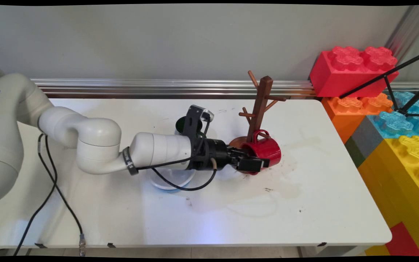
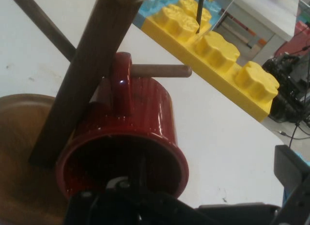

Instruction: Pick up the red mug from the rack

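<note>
The red mug should come away from the wooden mug tree (image 2: pixel 80 82), so my gripper should next grip it by its rim (image 2: pixel 183 168).
A red mug (image 1: pixel 266 151) hangs on its side by its handle from a peg of the wooden mug tree (image 1: pixel 260 105), its mouth towards my gripper (image 1: pixel 255 160). In the hand view the mug's handle (image 2: pixel 122 84) stands up beside the tree's trunk (image 2: pixel 85 75), and a short peg (image 2: pixel 162 70) pokes out from behind the handle. The peg passes through the handle. The gripper is open at the mug's rim. One finger (image 2: pixel 293 181) stands well clear of the mug's outer wall, with bare table between them. The other finger is hidden at the mug's mouth.
Behind the arm a dark green cup (image 1: pixel 182 125) stands, and a white bowl with a blue rim (image 1: pixel 169 183) lies under the wrist. Giant toy bricks (image 1: pixel 353 69) and a black tripod leg (image 1: pixel 387 74) stand off the table's right end. Black cables hang at the left.
</note>
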`<state>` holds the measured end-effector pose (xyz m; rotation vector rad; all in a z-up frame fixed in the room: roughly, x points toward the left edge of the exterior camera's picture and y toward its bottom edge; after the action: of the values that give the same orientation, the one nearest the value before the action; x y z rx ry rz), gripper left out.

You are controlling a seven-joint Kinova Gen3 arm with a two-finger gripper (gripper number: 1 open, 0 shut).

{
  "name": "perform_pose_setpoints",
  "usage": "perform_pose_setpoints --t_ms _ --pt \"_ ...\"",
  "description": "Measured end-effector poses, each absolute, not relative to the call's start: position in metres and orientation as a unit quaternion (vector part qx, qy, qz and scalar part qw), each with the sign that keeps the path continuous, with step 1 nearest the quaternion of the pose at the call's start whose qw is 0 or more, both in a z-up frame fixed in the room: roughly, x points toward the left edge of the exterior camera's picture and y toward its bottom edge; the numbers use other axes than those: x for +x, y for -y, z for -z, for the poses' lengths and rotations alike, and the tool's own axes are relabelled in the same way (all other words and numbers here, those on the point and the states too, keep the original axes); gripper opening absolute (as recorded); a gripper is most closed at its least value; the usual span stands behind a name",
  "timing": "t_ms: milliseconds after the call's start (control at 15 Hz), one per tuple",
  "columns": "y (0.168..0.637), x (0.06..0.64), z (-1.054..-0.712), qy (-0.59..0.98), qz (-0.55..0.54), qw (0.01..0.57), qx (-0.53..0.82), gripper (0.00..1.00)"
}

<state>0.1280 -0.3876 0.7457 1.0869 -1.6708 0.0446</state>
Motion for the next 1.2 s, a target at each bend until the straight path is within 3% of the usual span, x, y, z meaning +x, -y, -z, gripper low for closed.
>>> perform_pose_setpoints --t_ms 1200 --pt "0.404 0.103 -0.722 0.669 -0.020 0.548 0.502 1.00"
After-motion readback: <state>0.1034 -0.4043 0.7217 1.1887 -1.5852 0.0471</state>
